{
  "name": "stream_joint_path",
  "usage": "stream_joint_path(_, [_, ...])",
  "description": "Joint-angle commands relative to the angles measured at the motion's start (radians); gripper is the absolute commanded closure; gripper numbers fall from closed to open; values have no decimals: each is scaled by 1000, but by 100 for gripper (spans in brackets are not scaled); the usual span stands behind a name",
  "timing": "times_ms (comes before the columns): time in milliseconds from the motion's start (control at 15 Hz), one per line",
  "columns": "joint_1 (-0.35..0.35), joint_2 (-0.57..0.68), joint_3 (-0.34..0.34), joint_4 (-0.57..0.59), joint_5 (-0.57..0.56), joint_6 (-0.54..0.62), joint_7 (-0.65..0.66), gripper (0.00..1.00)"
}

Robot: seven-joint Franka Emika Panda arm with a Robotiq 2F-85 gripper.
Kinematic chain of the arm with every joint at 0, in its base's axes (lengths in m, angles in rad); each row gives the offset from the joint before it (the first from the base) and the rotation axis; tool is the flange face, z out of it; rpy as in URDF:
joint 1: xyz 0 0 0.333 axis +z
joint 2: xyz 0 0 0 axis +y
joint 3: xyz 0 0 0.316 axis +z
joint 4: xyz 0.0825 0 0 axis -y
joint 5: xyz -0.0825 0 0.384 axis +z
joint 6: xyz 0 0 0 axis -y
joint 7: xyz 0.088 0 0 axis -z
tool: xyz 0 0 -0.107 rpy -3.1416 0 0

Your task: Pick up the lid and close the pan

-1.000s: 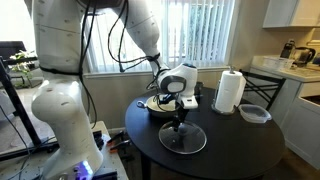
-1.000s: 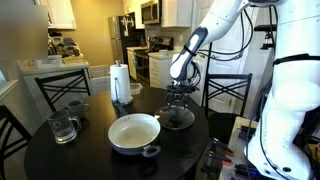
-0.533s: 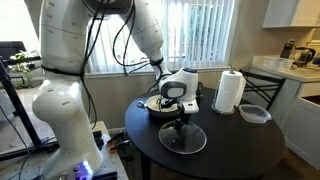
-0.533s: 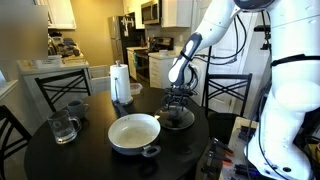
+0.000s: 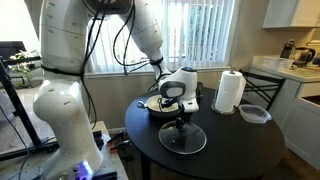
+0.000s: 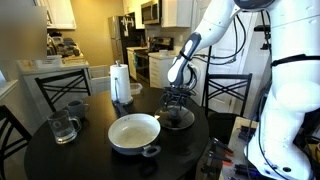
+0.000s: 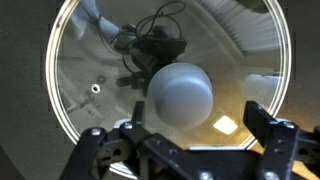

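Note:
My gripper is to grab the lid by its grey centre knob (image 7: 180,92) from straight above. That keeps the lid flat and its rim free, so it can close the pan.
The round glass lid (image 5: 183,140) lies flat on the dark round table (image 5: 235,150), also in the other exterior view (image 6: 181,121). In the wrist view its metal rim (image 7: 52,90) fills the frame, with the grey centre knob (image 7: 180,92) just above the jaws. My gripper (image 5: 181,122) points straight down over the knob, fingers open on either side of it (image 7: 180,140) and not closed on it. The silver pan (image 6: 133,133) with its pale interior sits open beside the lid, and is partly hidden behind my gripper in an exterior view (image 5: 153,104).
A paper towel roll (image 5: 230,92) and a clear squarish container (image 5: 254,113) stand on the table's far side. A glass jug (image 6: 63,127) and a grey cup (image 6: 77,108) sit near the pan. Chairs (image 6: 228,92) surround the table.
The upper arm has shifted slightly. The gripper stays over the lid's knob at about the same spot, still open; lid and pan have not moved.

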Motion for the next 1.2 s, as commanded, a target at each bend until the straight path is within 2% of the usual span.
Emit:
stream_joint_path(0, [5,-4,0,-12,54,9,-20,0])
stream_joint_path(400, [-2,19,-2,1,84,-27,-22,0])
stream_joint_path(467, [2,21,-5,1,77,-22,-24,25])
stream_joint_path(533, [3,23,-7,1,76,-23,-23,26])
stream_joint_path(933, [10,13,-18,-1,64,-22,-12,66])
stream_joint_path(1133, [21,-3,-32,-7,46,-30,2,67])
